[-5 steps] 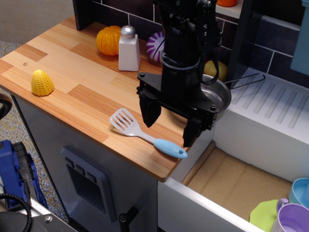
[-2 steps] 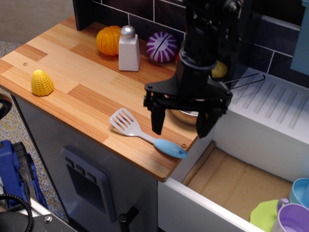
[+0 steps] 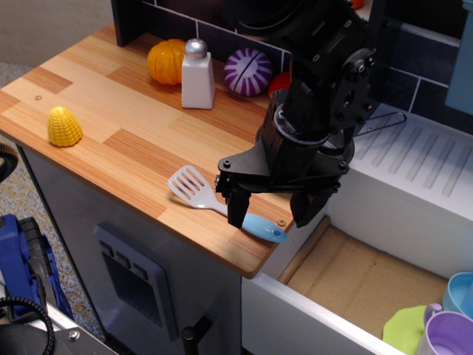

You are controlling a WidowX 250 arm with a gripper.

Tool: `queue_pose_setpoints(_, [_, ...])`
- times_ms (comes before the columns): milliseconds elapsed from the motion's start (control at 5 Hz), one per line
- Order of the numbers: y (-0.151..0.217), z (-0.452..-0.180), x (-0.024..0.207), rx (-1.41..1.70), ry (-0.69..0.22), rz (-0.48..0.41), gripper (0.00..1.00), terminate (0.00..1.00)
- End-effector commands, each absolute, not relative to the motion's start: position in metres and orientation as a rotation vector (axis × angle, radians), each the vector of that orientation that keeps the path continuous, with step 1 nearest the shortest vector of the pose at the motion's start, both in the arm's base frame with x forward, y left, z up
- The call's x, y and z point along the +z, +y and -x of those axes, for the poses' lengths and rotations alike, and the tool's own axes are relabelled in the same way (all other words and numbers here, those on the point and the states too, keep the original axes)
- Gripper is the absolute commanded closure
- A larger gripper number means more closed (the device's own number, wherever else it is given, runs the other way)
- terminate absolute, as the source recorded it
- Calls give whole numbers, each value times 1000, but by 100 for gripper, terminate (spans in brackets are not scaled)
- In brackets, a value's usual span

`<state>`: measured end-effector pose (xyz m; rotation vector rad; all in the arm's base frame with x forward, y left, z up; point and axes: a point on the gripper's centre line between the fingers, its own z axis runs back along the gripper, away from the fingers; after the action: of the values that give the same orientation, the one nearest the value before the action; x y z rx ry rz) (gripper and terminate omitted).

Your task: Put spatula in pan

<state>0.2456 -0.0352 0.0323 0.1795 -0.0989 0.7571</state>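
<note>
I need to put the spatula in the pan, so next my gripper should take hold of the spatula (image 3: 198, 191) where the blue handle meets the white neck (image 3: 245, 218).
The spatula (image 3: 198, 191) lies flat near the front edge of the wooden counter, white slotted blade to the left, light-blue handle (image 3: 262, 228) to the right. My gripper (image 3: 270, 214) is open and hangs low over the handle, one finger (image 3: 236, 209) to the left of it and the other past its right end. The pan is almost fully hidden behind my arm; only its thin wire handle (image 3: 386, 118) shows to the right, over the white sink edge.
A yellow corn cob (image 3: 64, 126) sits at the left. An orange pumpkin (image 3: 165, 61), a white salt shaker (image 3: 197, 75) and a purple striped vegetable (image 3: 247, 72) stand at the back. A white sink (image 3: 414, 185) lies to the right, cups (image 3: 451, 325) at bottom right.
My gripper has come down and forward from over the pan area to just above the spatula's blue handle, staying open. The spatula has not moved.
</note>
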Motion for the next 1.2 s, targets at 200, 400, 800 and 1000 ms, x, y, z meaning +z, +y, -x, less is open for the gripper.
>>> queue_pose_setpoints(200, [-23,-255,24,820,-188,-113,0,0])
queue_pose_setpoints(400, [-22,-254,16,827,-194,-105,0,0])
queue_pose_setpoints(800, [-16,-254,7,829,-146,-68,100,0])
queue_pose_setpoints(1000, [-19,-260,8,840,-147,-72,100,0])
